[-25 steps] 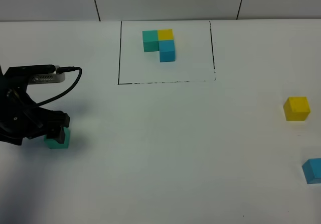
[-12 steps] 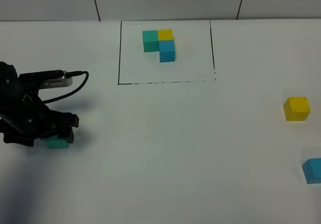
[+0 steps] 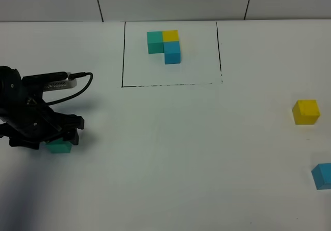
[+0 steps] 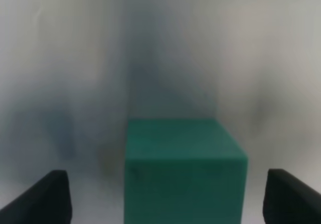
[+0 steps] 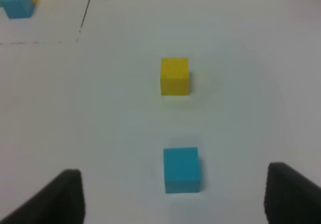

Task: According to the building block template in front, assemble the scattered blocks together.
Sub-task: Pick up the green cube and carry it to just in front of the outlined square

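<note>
My left fingers should close, both low along the teal cube's sides near the table.
The building block template (image 3: 164, 45) is a teal, yellow and blue L inside a thin black outline (image 3: 123, 60) at the back of the table. Of the scattered blocks, the teal cube (image 3: 59, 147) lies at the left under my left gripper (image 3: 61, 139). In the left wrist view this teal cube (image 4: 183, 169) sits between the open fingers (image 4: 45, 199), with a gap on each side. The yellow cube (image 3: 305, 112) and the blue cube (image 3: 323, 176) rest at the right edge. My right gripper (image 5: 175, 199) is open, in front of the blue cube (image 5: 181, 169) and the yellow cube (image 5: 174, 76).
A black cable (image 3: 77, 86) loops off the left arm's wrist. The white table (image 3: 181, 148) ends at a tiled wall (image 3: 170, 0) behind the template. A corner of the template (image 5: 17, 0) shows far off in the right wrist view.
My left gripper has shifted a little to the right and come down over the teal cube, hiding more of it. The yellow and blue cubes have not moved.
</note>
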Controlling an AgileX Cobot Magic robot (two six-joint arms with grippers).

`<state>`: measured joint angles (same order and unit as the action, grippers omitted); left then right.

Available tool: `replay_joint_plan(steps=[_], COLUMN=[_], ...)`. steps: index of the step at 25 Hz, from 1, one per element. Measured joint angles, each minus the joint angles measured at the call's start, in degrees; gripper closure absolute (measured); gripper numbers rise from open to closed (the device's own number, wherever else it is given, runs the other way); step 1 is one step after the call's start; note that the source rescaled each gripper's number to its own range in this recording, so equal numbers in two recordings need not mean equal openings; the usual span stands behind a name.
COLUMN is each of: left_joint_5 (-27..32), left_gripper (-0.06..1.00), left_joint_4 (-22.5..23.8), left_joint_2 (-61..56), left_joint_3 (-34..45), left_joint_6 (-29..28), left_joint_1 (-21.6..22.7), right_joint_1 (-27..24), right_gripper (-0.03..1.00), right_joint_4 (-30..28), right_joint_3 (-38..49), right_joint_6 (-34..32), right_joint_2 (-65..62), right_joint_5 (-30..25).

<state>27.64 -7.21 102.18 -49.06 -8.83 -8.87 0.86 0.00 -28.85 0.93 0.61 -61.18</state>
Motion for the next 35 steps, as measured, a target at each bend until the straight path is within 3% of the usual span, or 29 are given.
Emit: replay_joint_plan(steps=[9, 13, 16, 19, 22, 25, 29, 32, 35], left_joint_5=[-0.3, -0.3, 0.3, 3.6, 9.0, 14.5, 18.2, 20.1, 21.9], left_gripper=[0.09, 0.15, 0.38, 0.94, 0.92, 0.92, 0.92, 0.92, 0.92], left_joint_4=[-0.2, -0.2, -0.2, -0.2, -0.2, 0.2, 3.8, 7.8, 9.0], left_joint_2=[2.0, 2.8, 2.9, 2.9, 3.0, 3.0, 3.0, 3.9, 7.5], left_joint_3=[-0.1, -0.7, -2.2, -4.4, -7.6, -12.1, -17.9, -23.0, -28.7], left_joint_6=[0.0, 0.0, 0.0, 0.0, 0.7, 5.2, 14.2, 23.4, 32.4], left_joint_1=[0.0, 0.0, 0.0, 0.0, 0.0, -1.2, -5.1, -9.5, -13.4], right_joint_1=[0.0, 0.0, 0.0, 0.0, 0.0, 0.0, 0.0, 0.0, 0.0], right_gripper=[0.46, 0.46, 0.46, 0.46, 0.46, 0.46, 0.46, 0.46, 0.46], right_joint_4=[0.0, 0.0, 0.0, 0.0, 0.0, 0.0, 0.0, 0.0, 0.0], right_joint_3=[0.0, 0.0, 0.0, 0.0, 0.0, 0.0, 0.0, 0.0, 0.0], right_joint_6=[-0.1, -0.1, -0.1, -0.1, 0.0, 0.0, 0.0, 0.0, 0.0], right_joint_2=[0.0, 0.0, 0.0, 0.0, 0.0, 0.0, 0.0, 0.0, 0.0], right_joint_5=[0.0, 0.0, 0.0, 0.0, 0.0, 0.0, 0.0, 0.0, 0.0])
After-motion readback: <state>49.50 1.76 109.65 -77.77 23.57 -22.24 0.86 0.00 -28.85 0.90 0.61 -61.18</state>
